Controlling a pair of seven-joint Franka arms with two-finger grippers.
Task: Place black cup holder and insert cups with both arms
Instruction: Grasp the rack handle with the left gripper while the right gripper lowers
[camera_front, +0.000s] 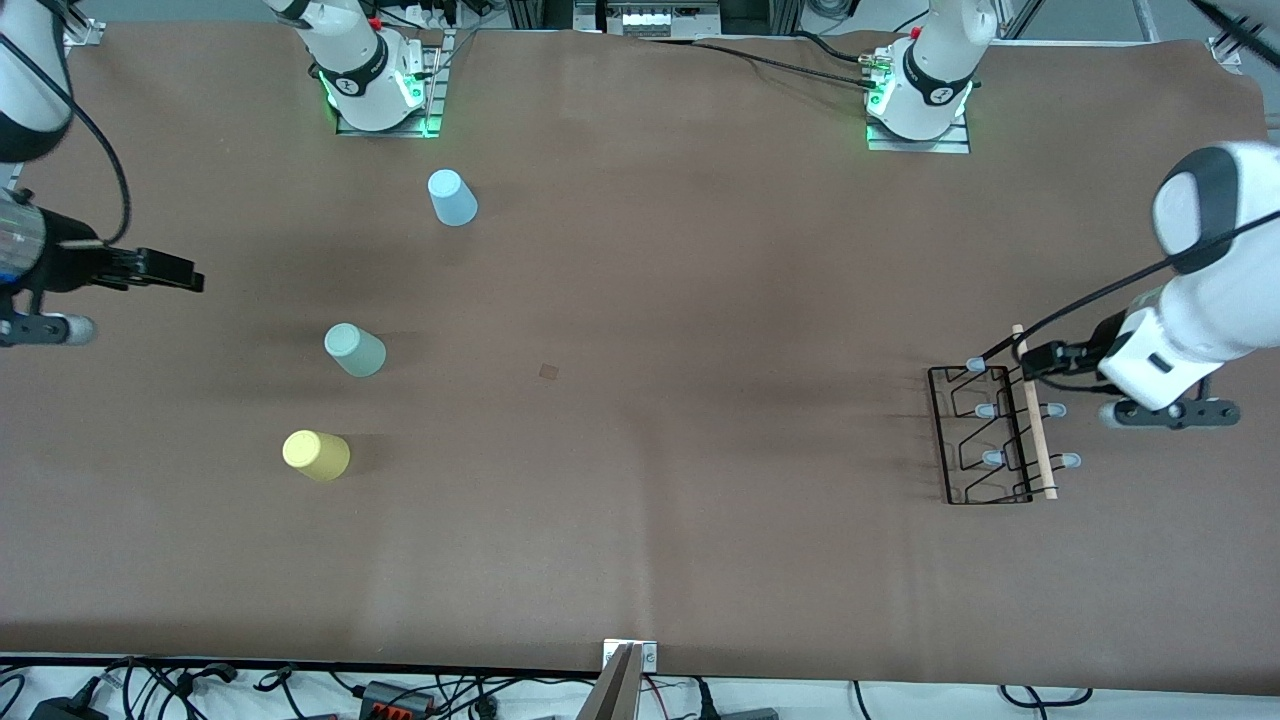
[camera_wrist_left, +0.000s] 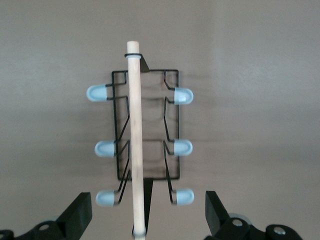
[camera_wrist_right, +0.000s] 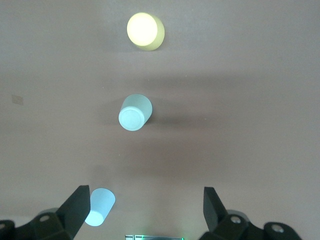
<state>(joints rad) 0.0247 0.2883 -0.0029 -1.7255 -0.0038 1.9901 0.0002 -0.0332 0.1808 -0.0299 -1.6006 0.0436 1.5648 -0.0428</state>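
The wooden rod of the black cup holder is the part my left gripper will grab next, so the blue-tipped pegs stay free for the cups.
The black cup holder (camera_front: 988, 436) stands on the brown table toward the left arm's end, its wooden rod (camera_front: 1035, 415) along the top and pale blue peg tips on both sides. My left gripper (camera_front: 1036, 360) hovers open over the holder's end that lies farther from the front camera. In the left wrist view the rod (camera_wrist_left: 135, 135) runs between the left gripper's (camera_wrist_left: 147, 215) fingers (camera_wrist_left: 79, 214) without touching them. Three cups stand upside down toward the right arm's end: light blue (camera_front: 452, 197), mint (camera_front: 355, 350), yellow (camera_front: 316, 455). My right gripper (camera_front: 188, 274) waits open and empty over the table beside them.
A small square mark (camera_front: 549, 371) lies mid-table. The right wrist view shows the yellow cup (camera_wrist_right: 145, 31), the mint cup (camera_wrist_right: 135, 112) and the blue cup (camera_wrist_right: 100, 206) apart from the right gripper (camera_wrist_right: 145, 210). Cables and a clamp (camera_front: 630, 658) line the table's front edge.
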